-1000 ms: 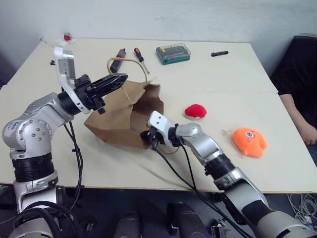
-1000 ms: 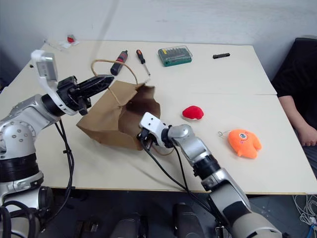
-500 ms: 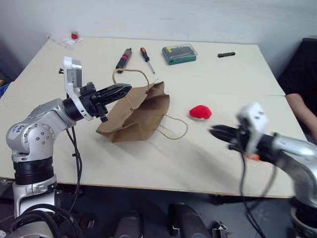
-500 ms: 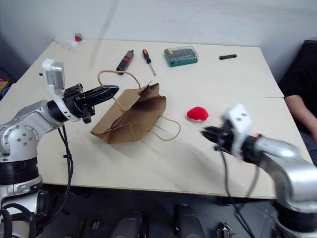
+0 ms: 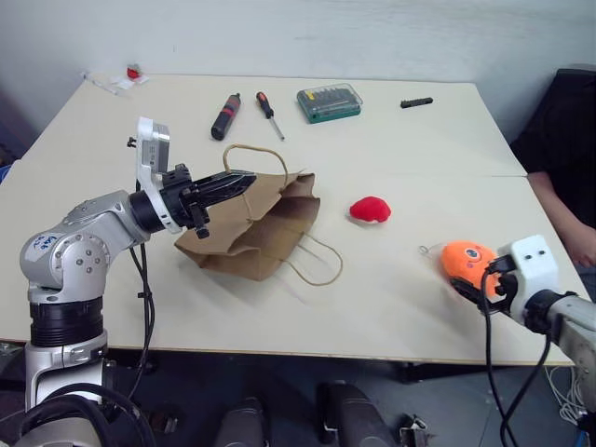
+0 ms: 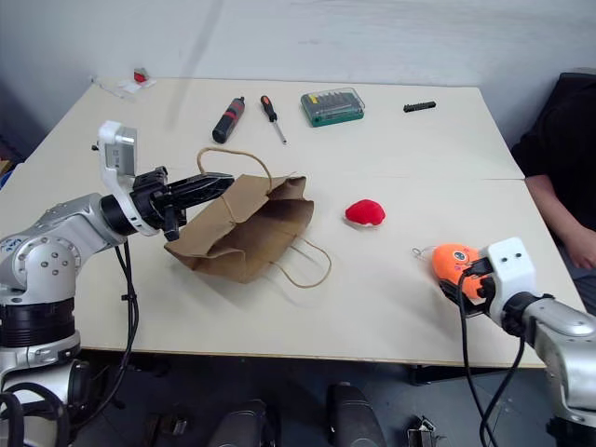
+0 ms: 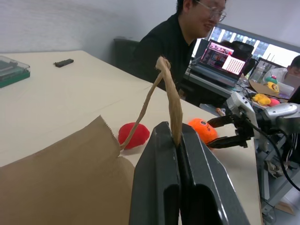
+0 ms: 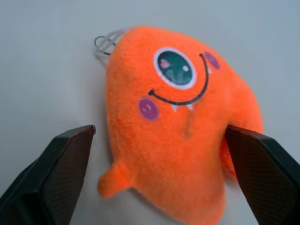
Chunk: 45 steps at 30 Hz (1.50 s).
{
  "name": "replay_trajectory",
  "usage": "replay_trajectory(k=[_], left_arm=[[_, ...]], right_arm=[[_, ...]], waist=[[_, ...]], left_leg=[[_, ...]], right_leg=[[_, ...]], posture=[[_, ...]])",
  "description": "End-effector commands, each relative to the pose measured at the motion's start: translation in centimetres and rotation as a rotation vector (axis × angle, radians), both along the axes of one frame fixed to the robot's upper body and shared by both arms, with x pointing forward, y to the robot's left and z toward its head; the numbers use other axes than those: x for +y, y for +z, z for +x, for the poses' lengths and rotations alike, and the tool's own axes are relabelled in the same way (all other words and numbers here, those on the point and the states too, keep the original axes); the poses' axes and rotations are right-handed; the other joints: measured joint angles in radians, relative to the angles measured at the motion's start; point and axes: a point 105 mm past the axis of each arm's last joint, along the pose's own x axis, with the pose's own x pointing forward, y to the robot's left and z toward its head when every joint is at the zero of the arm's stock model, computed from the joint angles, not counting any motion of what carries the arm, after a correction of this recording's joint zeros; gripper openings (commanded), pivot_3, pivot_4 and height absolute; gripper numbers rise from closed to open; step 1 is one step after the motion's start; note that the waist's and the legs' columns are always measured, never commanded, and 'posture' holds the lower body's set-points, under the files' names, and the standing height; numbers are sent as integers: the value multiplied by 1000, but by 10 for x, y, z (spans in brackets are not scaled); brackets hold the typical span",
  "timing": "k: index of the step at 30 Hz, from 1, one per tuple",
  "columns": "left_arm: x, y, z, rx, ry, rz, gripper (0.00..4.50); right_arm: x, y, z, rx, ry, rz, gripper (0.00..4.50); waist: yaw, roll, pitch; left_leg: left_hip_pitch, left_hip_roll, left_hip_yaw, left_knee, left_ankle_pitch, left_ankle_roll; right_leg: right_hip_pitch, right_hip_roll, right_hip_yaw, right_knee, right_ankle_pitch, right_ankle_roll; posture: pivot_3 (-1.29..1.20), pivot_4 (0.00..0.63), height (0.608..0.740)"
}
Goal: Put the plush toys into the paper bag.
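Observation:
My right gripper's fingers reach down beside the orange toy's body [image 5: 465, 264] [image 8: 171, 136], so it is now time for my right gripper to close on the toy.
The brown paper bag [image 5: 251, 228] lies on its side at the table's left centre, mouth towards the right. My left gripper [image 5: 244, 179] is shut on the bag's upper loop handle [image 7: 168, 89] and holds it off the table. The bag's other handle [image 5: 317, 265] lies flat on the table. The red dome toy [image 5: 370, 209] sits just right of the bag. The orange one-eyed toy [image 8: 183, 126] lies near the right front edge. My right gripper [image 8: 159, 129] is open, one finger on each side of the orange toy, not closed on it.
At the back of the table lie two screwdrivers [image 5: 224, 115] [image 5: 266, 105], a green bit case [image 5: 327, 101] and a small black part [image 5: 413, 101]. A red-and-white scrap [image 5: 130, 72] is at the far left corner. A person [image 5: 563, 158] sits at the right edge.
My right arm has swung from the bag's mouth across to the orange toy, and its fingers have opened. The left gripper keeps the handle. The bag has settled flatter.

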Motion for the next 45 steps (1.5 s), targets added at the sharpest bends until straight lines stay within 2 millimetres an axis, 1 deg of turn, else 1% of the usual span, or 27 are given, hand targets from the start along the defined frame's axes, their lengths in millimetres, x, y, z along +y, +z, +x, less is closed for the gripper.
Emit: replay_trajectory(k=[1,6,9,11,12,14,15,17,18,20,24,25,26,28,30,32,34,38,41,44,45], left_arm=[[0,14,-2,-56,3,17,0],[5,17,-2,-65,23,19,0],[6,17,-2,-69,28,19,0],[6,18,-2,-73,26,19,0],[5,18,-2,-74,24,19,0],[4,19,-2,-77,18,20,0],[3,19,-2,-78,15,20,0],[-1,21,-2,-82,-1,18,0],[-3,21,-2,-84,-8,17,0],[-6,23,-1,-87,-22,16,0],[-13,25,0,-96,-45,15,0],[-15,26,0,-100,-52,15,0],[-17,26,0,-102,-57,15,0],[-19,28,0,-107,-68,14,0],[-21,27,-2,-107,-76,14,0],[-22,25,-3,-106,-78,15,0],[-23,24,-4,-105,-79,12,0],[-25,21,-6,-102,-78,5,0],[-25,21,-7,-101,-77,2,0],[-24,21,-6,-100,-69,2,0],[-22,21,-5,-101,-60,2,0]], right_arm=[[-8,4,7,-64,-38,-38,3894],[-8,14,6,-111,-22,-45,2185],[-5,26,1,-134,29,-48,1123],[12,43,0,-167,131,-23,602],[24,52,0,-183,194,-4,337],[55,70,-1,-207,346,28,73],[68,76,-2,-213,409,36,73],[116,90,-2,-232,619,45,73],[136,94,-1,-243,702,33,73],[168,98,6,-270,820,-8,73],[218,98,26,-333,968,-132,73],[234,94,35,-359,1013,-216,73],[245,91,41,-377,1047,-283,73],[261,84,50,-414,1110,-409,73],[274,79,58,-450,1169,-533,73],[280,76,62,-472,1203,-596,73],[288,72,67,-482,1225,-620,73],[309,70,76,-495,1233,-583,73],[318,71,82,-506,1223,-558,73],[329,72,89,-500,1200,-476,73],[331,72,89,-493,1199,-442,423]], waist=[[1,0,0],[0,0,0],[0,0,0],[-1,1,0],[-2,1,0],[-5,2,1],[-5,2,1],[-4,2,1],[-6,2,1],[-3,2,1],[-1,2,2],[-1,2,2],[-2,2,2],[-1,2,2],[-3,2,2],[-4,2,2],[-5,2,2],[-12,2,2],[-24,2,2],[-29,2,2],[-30,2,2]], left_leg=[[0,0,0,0,0,0],[0,0,0,0,0,0],[0,0,0,0,0,0],[0,0,0,0,0,0],[0,0,0,0,0,0],[1,0,0,0,0,0],[1,0,0,0,0,0],[1,1,-1,0,0,-1],[1,1,-1,0,0,-1],[1,1,-1,0,0,-1],[-3,0,-1,0,0,-1],[-4,0,-1,1,0,-1],[-5,0,-1,2,0,0],[-7,-1,0,2,0,0],[-7,0,-1,2,0,1],[-8,0,-1,2,0,1],[-8,0,-1,2,0,1],[-8,0,-1,3,0,1],[-8,1,-1,3,0,0],[-8,1,-1,3,0,0],[-8,1,-1,3,0,0]], right_leg=[[0,0,0,0,0,0],[0,0,0,0,0,0],[0,0,0,0,0,0],[0,0,0,0,0,0],[0,0,0,0,0,0],[0,0,0,1,0,0],[0,0,0,1,0,0],[0,0,0,1,0,0],[0,0,-1,1,0,0],[0,0,-1,1,0,0],[-4,0,-1,1,0,0],[-5,0,-1,1,0,0],[-6,-1,-1,1,0,0],[-7,-1,-1,1,0,0],[-7,-1,-2,1,0,0],[-8,-1,-2,1,0,0],[-8,-1,-2,3,0,0],[-8,-1,-2,4,0,0],[-8,-1,-3,5,0,0],[-8,-1,-3,5,0,0],[-8,-1,-3,6,0,0]], posture=[[0,150,740],[0,150,740],[0,150,740],[0,150,740],[0,150,740],[0,150,740],[0,150,740],[0,150,740],[0,150,740],[0,150,740],[0,150,740],[0,150,740],[0,150,740],[0,150,740],[0,150,740],[0,150,740],[0,150,740],[0,150,740],[0,150,740],[0,150,740],[0,150,740]])
